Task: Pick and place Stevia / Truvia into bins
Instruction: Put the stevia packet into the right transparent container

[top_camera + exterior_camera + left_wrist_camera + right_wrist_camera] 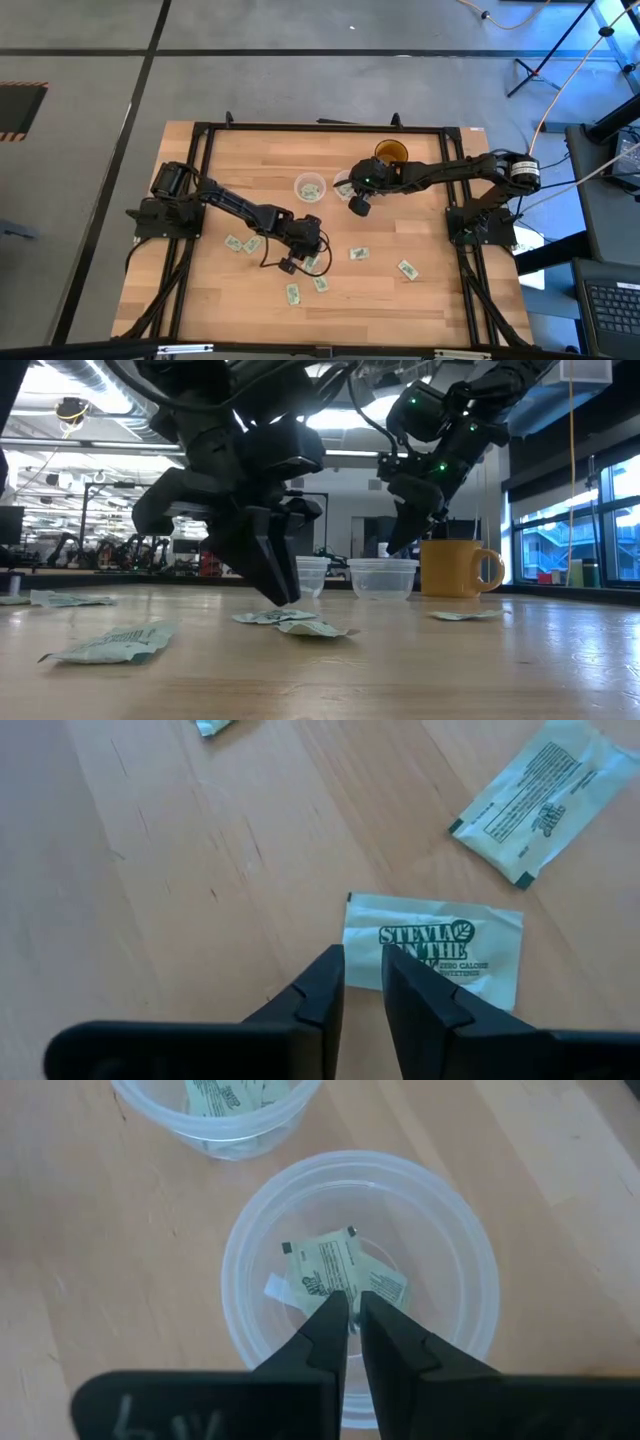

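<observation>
The left gripper grips the printed sachet by its STEVIA label (425, 942) next, to sort it into the bins.
Pale green and white Stevia sachets lie flat and scattered on the wooden table (250, 170). My left gripper (362, 955) points down with a narrow gap between its fingers. Its tips are over the edge of one printed sachet (450, 950), low above the table in the low view (282, 595). My right gripper (352, 1302) is slightly open and hangs above one clear cup (235, 1270) that holds two sachets (325, 1265). The second clear cup (215, 1125) stands beside it, also with sachets inside. Both cups show in the low view (312, 575) (383, 578). My left gripper's fingertips (325, 970) stand at the short edge of the printed sachet (360, 915), coming from above. The sachet lies flat on the table. I cannot tell whether the tips touch it.
An amber cup with a handle (391, 152) stands behind the clear cups, near the table's far edge. Loose sachets lie left of my left gripper (243, 244), toward the near edge (292, 293) and to the right (407, 269). A black frame (205, 128) borders the table.
</observation>
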Tool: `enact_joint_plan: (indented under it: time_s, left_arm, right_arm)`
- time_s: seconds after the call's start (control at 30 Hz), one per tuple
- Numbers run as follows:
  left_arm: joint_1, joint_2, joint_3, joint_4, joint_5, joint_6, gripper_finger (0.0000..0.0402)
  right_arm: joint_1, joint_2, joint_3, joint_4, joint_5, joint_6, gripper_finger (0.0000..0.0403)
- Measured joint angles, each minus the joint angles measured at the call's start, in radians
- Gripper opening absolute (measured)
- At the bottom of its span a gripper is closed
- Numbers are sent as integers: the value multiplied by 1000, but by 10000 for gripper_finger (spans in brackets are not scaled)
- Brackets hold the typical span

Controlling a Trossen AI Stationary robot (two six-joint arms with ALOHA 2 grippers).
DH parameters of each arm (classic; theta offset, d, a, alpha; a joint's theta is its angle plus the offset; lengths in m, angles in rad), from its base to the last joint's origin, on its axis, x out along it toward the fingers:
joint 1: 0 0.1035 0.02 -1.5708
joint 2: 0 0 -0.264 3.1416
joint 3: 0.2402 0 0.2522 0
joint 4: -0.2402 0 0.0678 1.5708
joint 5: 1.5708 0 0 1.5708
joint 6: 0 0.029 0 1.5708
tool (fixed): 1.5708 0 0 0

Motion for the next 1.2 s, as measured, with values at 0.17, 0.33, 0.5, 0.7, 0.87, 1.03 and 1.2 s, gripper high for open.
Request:
enact_joint_plan:
  time_s: [0.17,0.33,0.5,0.7,0.87,1.03,1.2]
  left_arm:
    - [-8,0,0,-2,0,-11,60]
    - [-9,8,0,-4,-1,-24,74]
    - [-11,33,2,20,22,-32,85]
    - [-4,41,3,21,59,-53,60]
    - [-4,41,3,17,62,-53,20]
    - [-4,41,3,14,63,-52,4]
    - [-4,42,2,12,64,-51,2]
  right_arm:
    - [0,0,0,0,0,5,36]
    - [0,0,0,0,0,7,36]
    - [0,0,0,0,0,0,36]
    - [0,0,0,8,0,-1,36]
    - [0,0,0,8,1,2,36]
    - [0,-1,0,8,1,2,36]
    - [0,-1,0,8,0,4,36]
